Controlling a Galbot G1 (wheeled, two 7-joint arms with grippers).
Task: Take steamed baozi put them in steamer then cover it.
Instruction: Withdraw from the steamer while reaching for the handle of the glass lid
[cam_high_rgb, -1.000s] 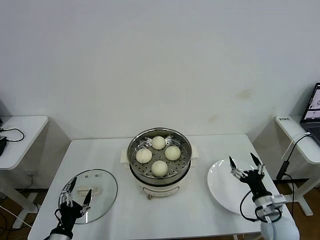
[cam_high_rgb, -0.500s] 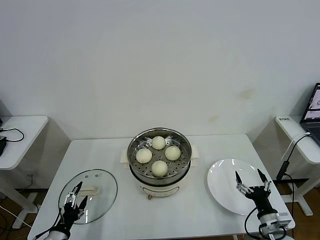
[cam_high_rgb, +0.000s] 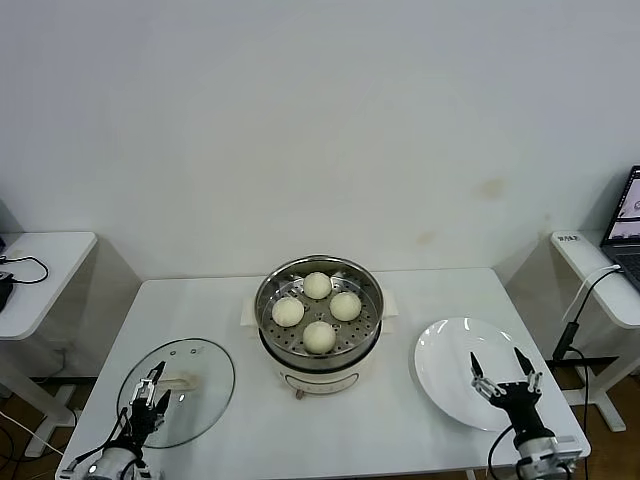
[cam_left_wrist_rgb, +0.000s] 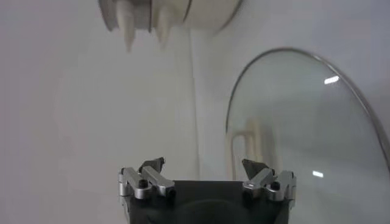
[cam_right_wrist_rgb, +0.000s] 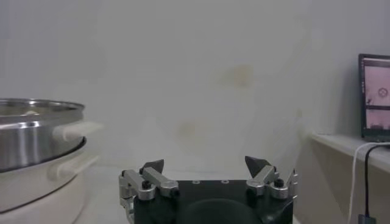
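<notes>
My left gripper takes hold of the glass lid by its cream handle (cam_high_rgb: 181, 381) next, to cover the steamer full of baozi (cam_high_rgb: 319, 336).
The steamer (cam_high_rgb: 372, 312) stands in the middle of the table on its white base, uncovered, with several cream-white baozi (cam_high_rgb: 319, 336) on its perforated tray. The cover (cam_high_rgb: 205, 360), a clear glass lid with a cream handle (cam_high_rgb: 181, 381), lies flat on the table at the front left. My left gripper (cam_high_rgb: 156, 387) hovers open and empty over the lid's near-left edge; in the left wrist view the cover (cam_left_wrist_rgb: 304, 140) lies just beyond the left gripper (cam_left_wrist_rgb: 204, 164). My right gripper (cam_high_rgb: 496, 360) is open and empty over the white plate's front part. The steamer (cam_right_wrist_rgb: 30, 134) also shows in the right wrist view beyond the right gripper (cam_right_wrist_rgb: 206, 164).
An empty white plate (cam_high_rgb: 440, 355) lies at the front right of the table. A small side table (cam_high_rgb: 45, 255) with a cable stands to the left. Another side table (cam_high_rgb: 600, 270) with a laptop (cam_high_rgb: 628, 215) and cables stands to the right.
The right arm has drawn back toward the table's front edge, and both arms have sunk lower. Both grippers stay open. Steamer, baozi, lid and plate have not moved.
</notes>
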